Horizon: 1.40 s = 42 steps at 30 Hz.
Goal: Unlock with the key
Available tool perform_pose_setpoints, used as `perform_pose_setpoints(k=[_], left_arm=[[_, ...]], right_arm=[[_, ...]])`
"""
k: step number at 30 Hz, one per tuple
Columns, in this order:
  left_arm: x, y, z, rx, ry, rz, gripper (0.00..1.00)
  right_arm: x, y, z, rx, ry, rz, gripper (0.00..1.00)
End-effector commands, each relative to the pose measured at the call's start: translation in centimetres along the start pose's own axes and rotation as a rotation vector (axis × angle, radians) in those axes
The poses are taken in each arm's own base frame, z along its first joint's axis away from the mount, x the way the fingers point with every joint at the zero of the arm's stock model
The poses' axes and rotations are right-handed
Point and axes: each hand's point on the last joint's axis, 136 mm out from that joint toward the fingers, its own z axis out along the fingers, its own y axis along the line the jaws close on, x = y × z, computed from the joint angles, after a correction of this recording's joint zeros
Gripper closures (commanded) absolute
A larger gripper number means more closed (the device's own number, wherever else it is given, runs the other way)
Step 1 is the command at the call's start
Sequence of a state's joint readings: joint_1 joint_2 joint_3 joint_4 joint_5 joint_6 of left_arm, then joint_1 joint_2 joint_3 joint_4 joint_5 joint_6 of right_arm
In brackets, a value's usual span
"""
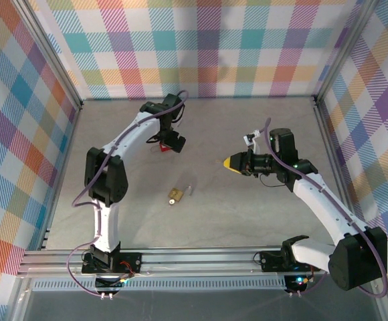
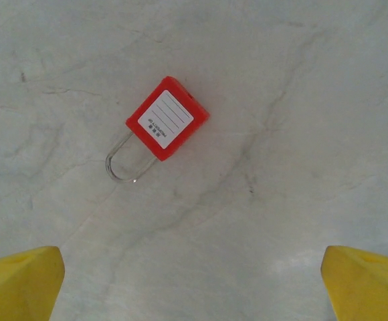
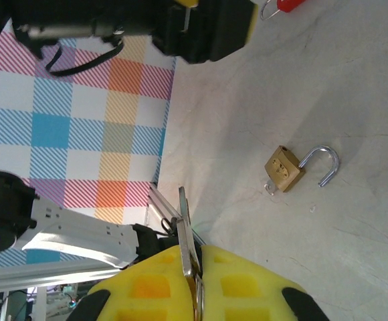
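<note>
My left gripper picks up the red padlock (image 1: 162, 146) by its body's side edges next, keyhole end facing outward, so that the key unlocks it.
A red padlock (image 2: 167, 119) with a white label lies flat on the table, its steel shackle (image 2: 124, 160) pointing down-left in the left wrist view. My left gripper (image 2: 194, 287) hovers above it, open, with yellow fingertips (image 2: 20, 284) wide apart and nothing between them. From above, the left gripper (image 1: 172, 142) partly covers the red padlock (image 1: 162, 146). My right gripper (image 1: 231, 162) is in mid-table, to the right, shut on a flat silver key (image 3: 187, 234) whose blade sticks out past the yellow pads (image 3: 147, 281).
A brass padlock (image 3: 285, 169) with its shackle (image 3: 324, 164) swung open lies mid-table (image 1: 176, 195), between the arms. Plaid walls enclose the grey table (image 1: 261, 214); an aluminium rail (image 1: 201, 257) runs along the near edge.
</note>
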<state>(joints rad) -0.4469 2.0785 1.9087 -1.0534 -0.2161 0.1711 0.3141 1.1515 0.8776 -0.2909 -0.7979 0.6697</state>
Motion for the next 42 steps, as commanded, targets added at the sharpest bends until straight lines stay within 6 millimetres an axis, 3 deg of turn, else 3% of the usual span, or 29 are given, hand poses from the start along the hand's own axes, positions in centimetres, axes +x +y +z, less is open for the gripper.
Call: perform_pose_setpoints(k=[1,7,17,32,37,42], left_arm=[[0.4,1.2,1.5,-0.032,0.068,0.139,0.02],[-0.7,2.2,4.8,0.023,0.079,0.160,0.02],[-0.8,3.2,8.3,0.111,0.134,0.170,0.05],[-0.2,2.7,11.0,0.170,0.178,0.155,0.10],[-0.1,2.0,11.6,0.203,0.186,0.147,0.20],[0.3,1.0,11.5,0.266,0.193,0.131,0.41]], right_arm=[[0.3,0.4,-0.4,0.003,0.024,-0.031,1.00],[0.3,-0.3,0.0,0.009,0.038,-0.006,1.00],[-0.2,-0.7,0.5,0.014,0.048,0.026,1.00],[-1.0,-1.0,1.0,0.022,0.049,0.050,1.00],[-0.9,-1.0,0.9,0.024,0.046,0.050,1.00],[-0.9,-1.0,0.9,0.028,0.044,0.048,1.00]])
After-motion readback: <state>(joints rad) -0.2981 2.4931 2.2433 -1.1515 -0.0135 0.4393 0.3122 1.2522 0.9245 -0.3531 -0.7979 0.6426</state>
